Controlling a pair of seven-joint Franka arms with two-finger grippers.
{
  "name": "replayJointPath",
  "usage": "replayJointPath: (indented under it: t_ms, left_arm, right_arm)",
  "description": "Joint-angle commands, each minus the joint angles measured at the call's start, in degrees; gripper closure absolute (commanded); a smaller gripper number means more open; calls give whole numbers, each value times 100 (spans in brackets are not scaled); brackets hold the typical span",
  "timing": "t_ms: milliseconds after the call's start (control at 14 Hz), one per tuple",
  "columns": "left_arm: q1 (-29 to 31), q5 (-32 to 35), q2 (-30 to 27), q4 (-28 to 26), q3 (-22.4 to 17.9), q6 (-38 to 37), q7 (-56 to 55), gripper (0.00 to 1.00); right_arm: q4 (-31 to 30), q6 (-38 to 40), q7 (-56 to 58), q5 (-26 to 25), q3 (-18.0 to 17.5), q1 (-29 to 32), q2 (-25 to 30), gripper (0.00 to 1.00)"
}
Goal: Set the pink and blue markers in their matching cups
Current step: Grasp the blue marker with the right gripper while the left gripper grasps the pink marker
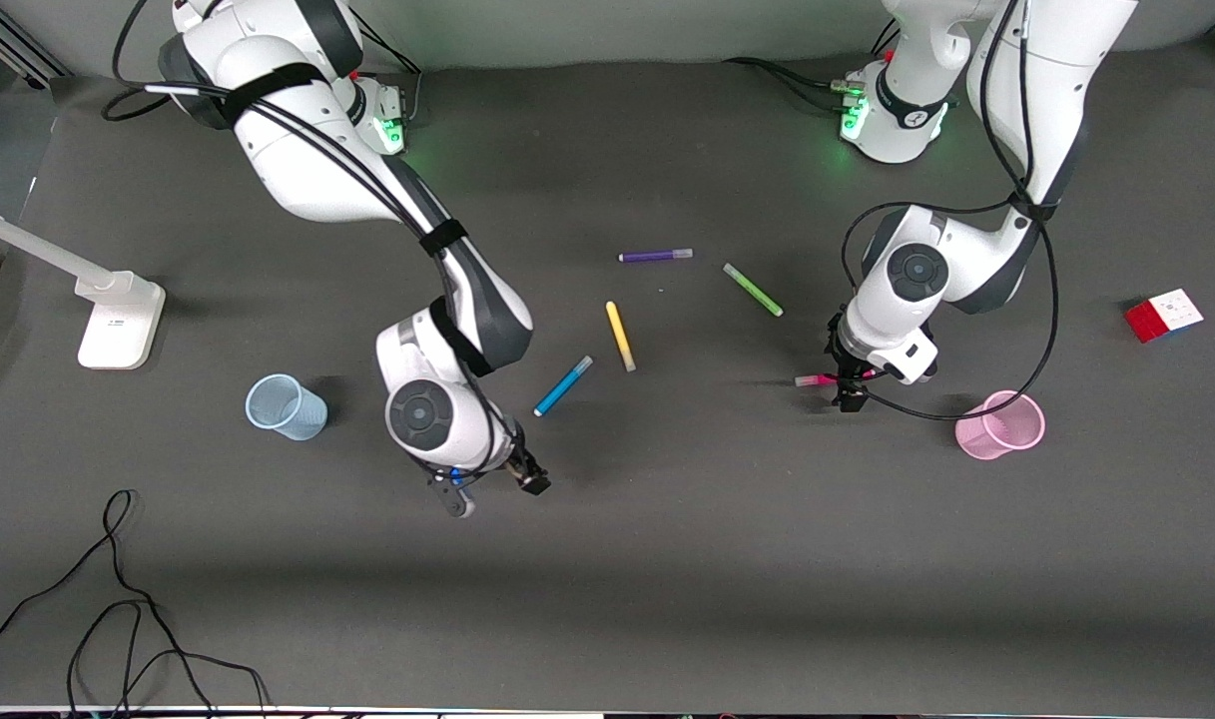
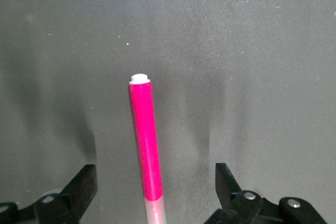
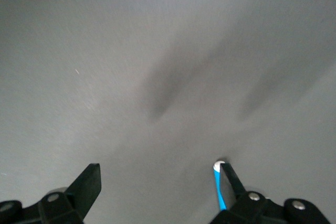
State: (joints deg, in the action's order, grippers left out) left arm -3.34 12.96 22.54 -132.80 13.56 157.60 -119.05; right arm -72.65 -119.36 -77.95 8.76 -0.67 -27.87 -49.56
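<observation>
The pink marker should next be grabbed by my left gripper around its middle, and then I will drop it into the pink cup.
The pink marker [image 1: 823, 379] lies on the table, toward the pink cup [image 1: 1001, 424]. My left gripper [image 1: 845, 377] is down over it and open. In the left wrist view the pink marker [image 2: 144, 140] lies between the fingers of the gripper [image 2: 155, 168], touching neither. The blue marker [image 1: 563, 385] lies mid-table. My right gripper [image 1: 494, 489] is open and empty, low over bare table nearer the front camera than the blue marker. In the right wrist view the gripper [image 3: 157, 167] holds nothing, and the blue marker [image 3: 219, 192] peeks beside one finger. The blue cup [image 1: 286, 406] stands toward the right arm's end.
A purple pen [image 1: 655, 256], a green pen [image 1: 753, 290] and a yellow pen [image 1: 620, 336] lie mid-table, farther from the front camera. A colour cube [image 1: 1163, 315] sits at the left arm's end. A white stand [image 1: 118, 320] and loose cables [image 1: 118, 599] are at the right arm's end.
</observation>
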Motion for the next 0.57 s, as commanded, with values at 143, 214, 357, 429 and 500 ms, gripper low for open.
replayJointPath:
  t_ms: [143, 214, 357, 429, 500]
  left_arm:
    - [-88, 198, 207, 105, -99, 86, -197, 0]
    - [-79, 198, 207, 105, -99, 86, -197, 0]
    - [-79, 198, 207, 105, -108, 86, -197, 3]
    - [-70, 198, 207, 114, -108, 86, -197, 18]
    - [-70, 198, 216, 123, -108, 86, -197, 37]
  right_arm:
    - [76, 526, -28, 47, 32, -157, -133, 2]
    - [49, 615, -10, 47, 32, -157, -141, 3]
    - [-82, 616, 95, 56, 32, -157, -177, 6]
    - [-152, 616, 96, 56, 32, -166, -177, 7]
    - [-231, 607, 87, 56, 24, -192, -177, 9]
